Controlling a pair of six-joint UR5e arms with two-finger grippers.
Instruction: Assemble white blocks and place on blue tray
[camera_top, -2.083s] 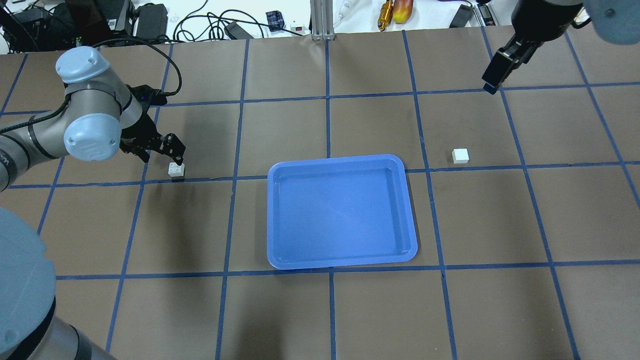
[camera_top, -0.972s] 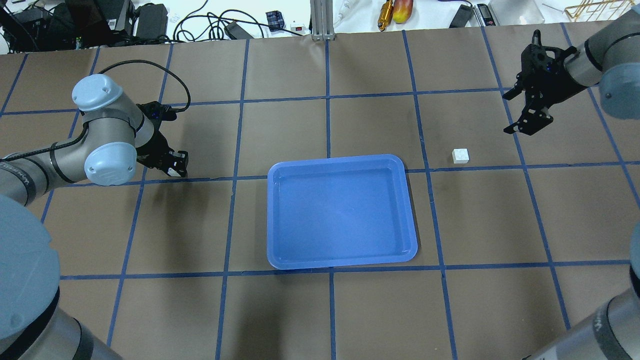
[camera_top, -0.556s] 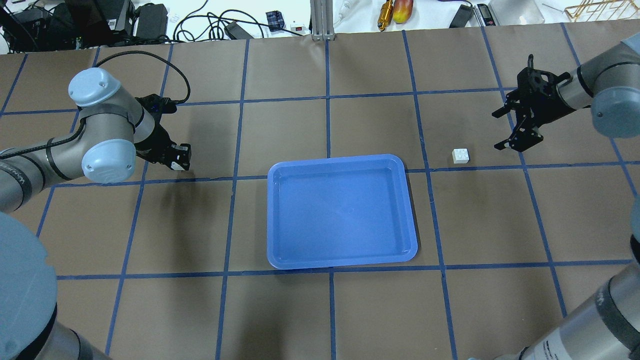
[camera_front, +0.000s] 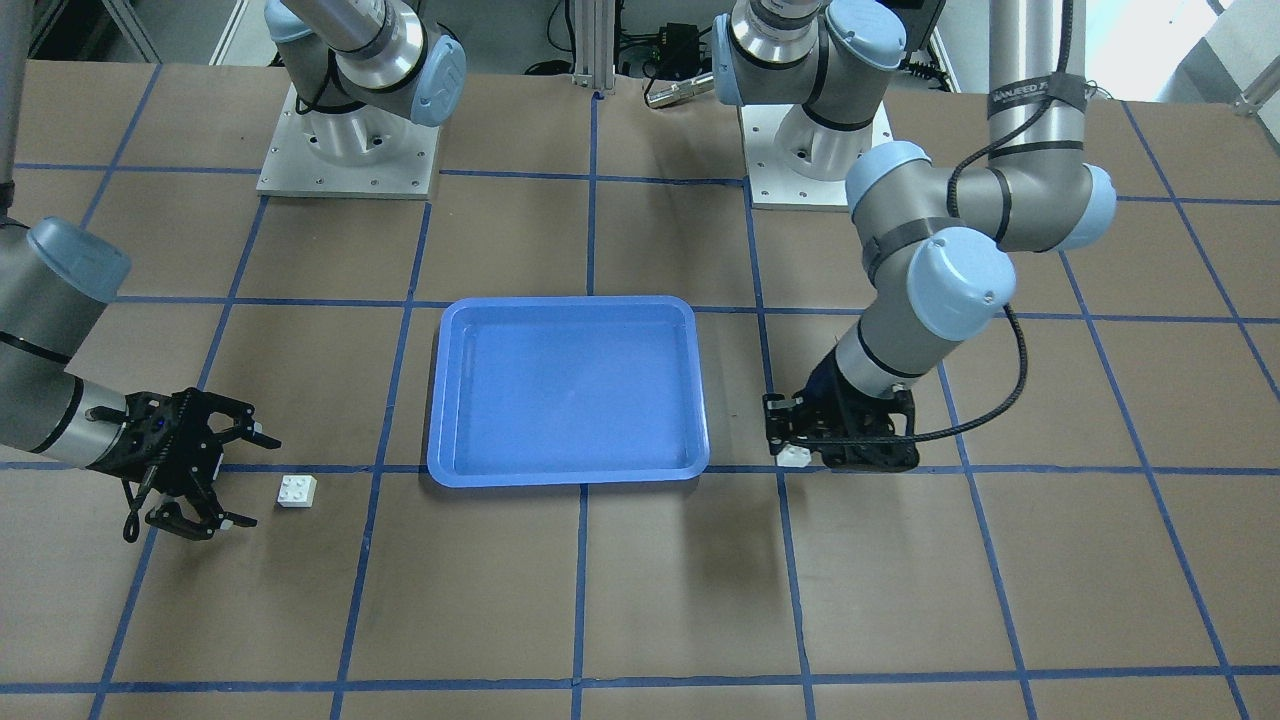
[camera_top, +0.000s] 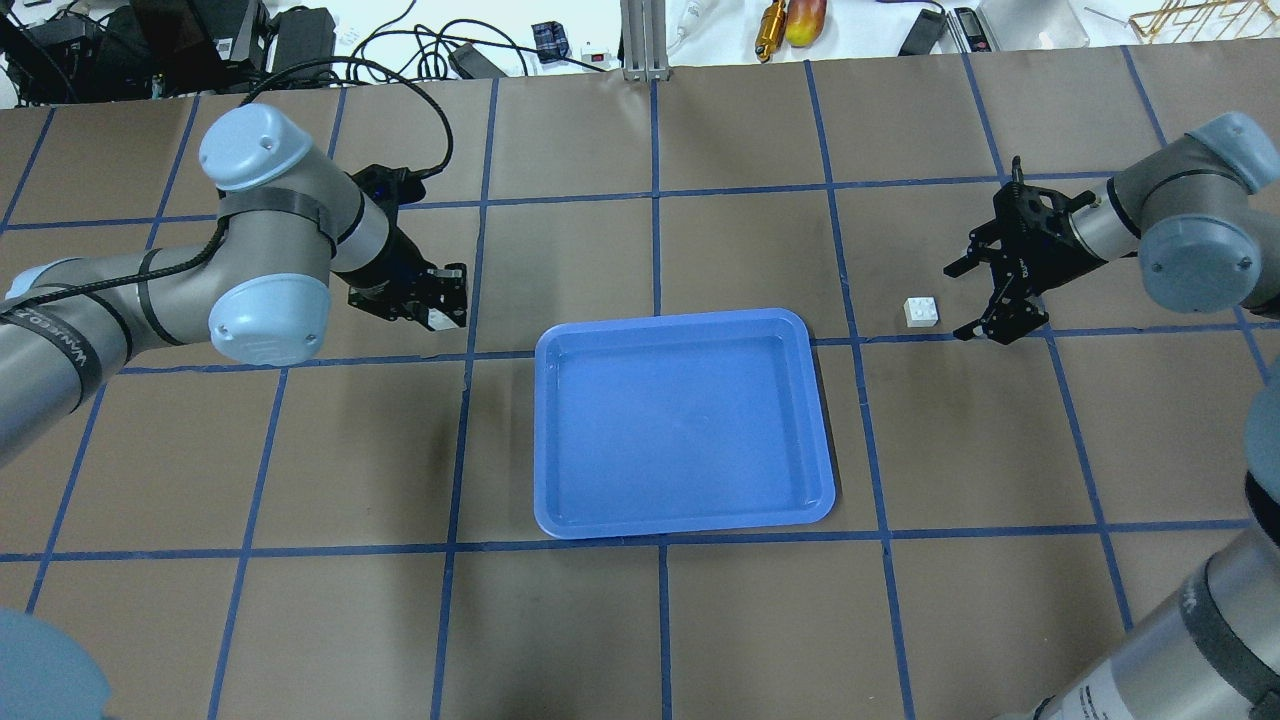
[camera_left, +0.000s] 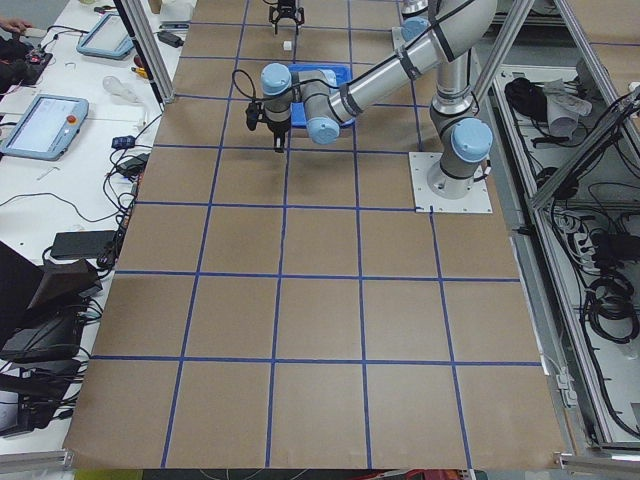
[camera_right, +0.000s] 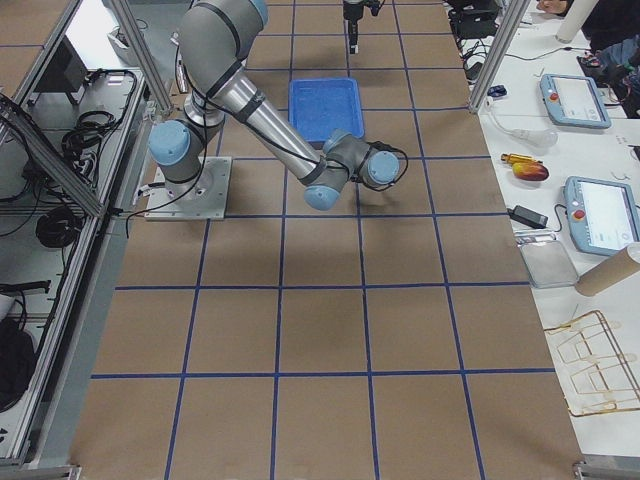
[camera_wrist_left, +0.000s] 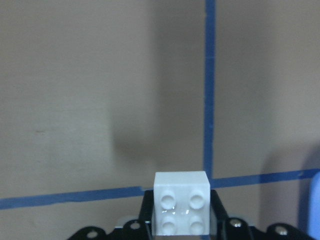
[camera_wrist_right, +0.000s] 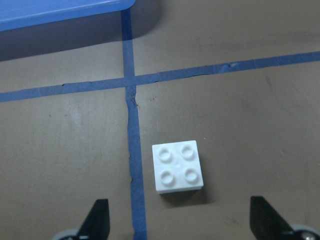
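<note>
The second white block needs to join the other white block over the tray (camera_front: 567, 390) (camera_wrist_right: 60, 10), so my right gripper needs to grab it by its smooth sides next.
My left gripper (camera_top: 440, 303) is shut on one white block (camera_top: 438, 318), held low beside the blue tray's (camera_top: 685, 420) far left corner. The left wrist view shows that block (camera_wrist_left: 181, 210) studs-up between the fingers. It also shows in the front view (camera_front: 795, 457) under the left gripper (camera_front: 800, 445). The other white block (camera_top: 921, 312) lies on the table right of the tray. My right gripper (camera_top: 975, 300) is open and empty just to its right. In the right wrist view the block (camera_wrist_right: 178, 166) lies a little ahead of the open gripper (camera_wrist_right: 182, 222).
The table is brown paper with a blue tape grid. The blue tray (camera_front: 565, 390) holds nothing; its corner shows in the right wrist view (camera_wrist_right: 60, 10). Cables and tools lie beyond the table's far edge (camera_top: 640, 70).
My left gripper shut on the left white block and carried it right, toward the tray. My right arm came down and left to just beside the other block, jaws open.
</note>
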